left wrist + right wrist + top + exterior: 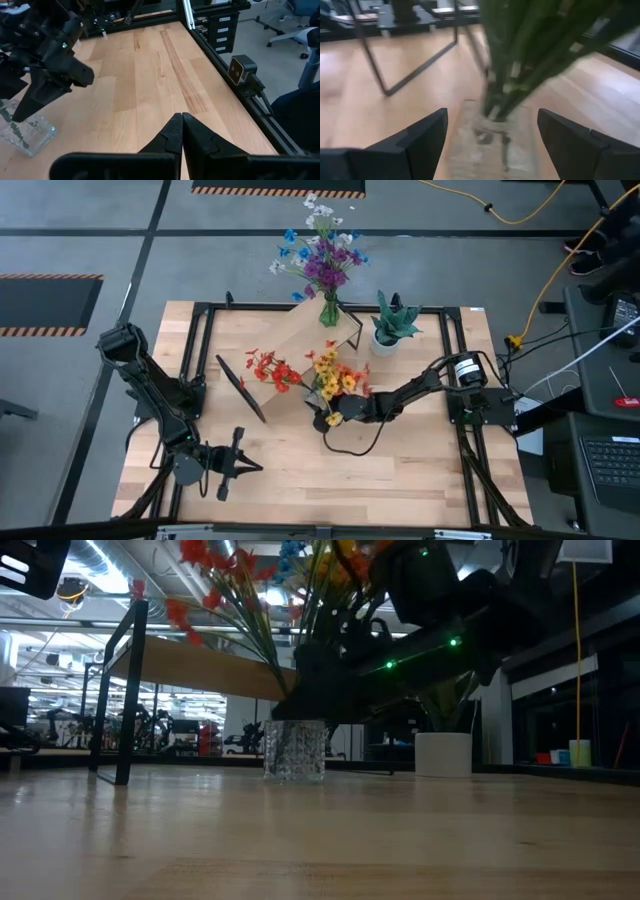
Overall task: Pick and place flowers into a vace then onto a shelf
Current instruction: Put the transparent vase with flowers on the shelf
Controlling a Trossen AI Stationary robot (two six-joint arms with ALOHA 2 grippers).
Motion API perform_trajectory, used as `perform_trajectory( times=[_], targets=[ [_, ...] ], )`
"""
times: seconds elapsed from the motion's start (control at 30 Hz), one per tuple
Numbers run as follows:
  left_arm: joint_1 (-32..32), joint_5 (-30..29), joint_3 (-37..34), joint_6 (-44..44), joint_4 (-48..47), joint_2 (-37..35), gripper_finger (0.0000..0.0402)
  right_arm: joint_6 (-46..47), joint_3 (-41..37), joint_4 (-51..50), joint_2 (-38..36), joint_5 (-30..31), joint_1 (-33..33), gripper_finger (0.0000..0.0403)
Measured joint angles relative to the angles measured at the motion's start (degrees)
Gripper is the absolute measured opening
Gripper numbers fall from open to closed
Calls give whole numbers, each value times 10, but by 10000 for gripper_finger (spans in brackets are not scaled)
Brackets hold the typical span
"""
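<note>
The clear glass vase should next be grabbed by its neck (490,123) with my right gripper, to set the flowers onto the shelf.
A clear glass vase (487,150) stands on the table in front of the shelf (300,340). It holds a bunch of red-orange and yellow flowers (310,375) on green stems (520,55). My right gripper (491,115) is open, level with the vase, one finger on each side and clear of the glass. In the low view the vase (295,750) rests on its base, with the dark gripper (320,690) over its mouth. My left gripper (181,131) is shut and waits over the table's near left part (240,465).
A second vase of blue, purple and white flowers (322,260) stands at the far edge of the shelf. A spiky green plant in a white pot (390,325) sits at the far right. The shelf's black legs (128,690) stand left of the vase. Bare wood (400,470) lies near.
</note>
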Motion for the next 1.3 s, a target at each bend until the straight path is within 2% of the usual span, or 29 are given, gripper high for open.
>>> perform_trajectory(
  times=[0.77, 0.93, 1.23, 1.3],
  targets=[
    [0, 0, 0, 5, 0, 0, 4, 2, -1, 20, 2, 10, -9, 299],
    [0, -2, 0, 5, 0, 0, 2, -6, -1, 19, 2, 10, -9, 255],
    [0, -3, 0, 5, 0, 0, 3, -12, -1, 13, 2, 9, -8, 134],
    [0, -3, 0, 5, 0, 0, 2, -12, -1, 13, 2, 9, -8, 118]
  ],
)
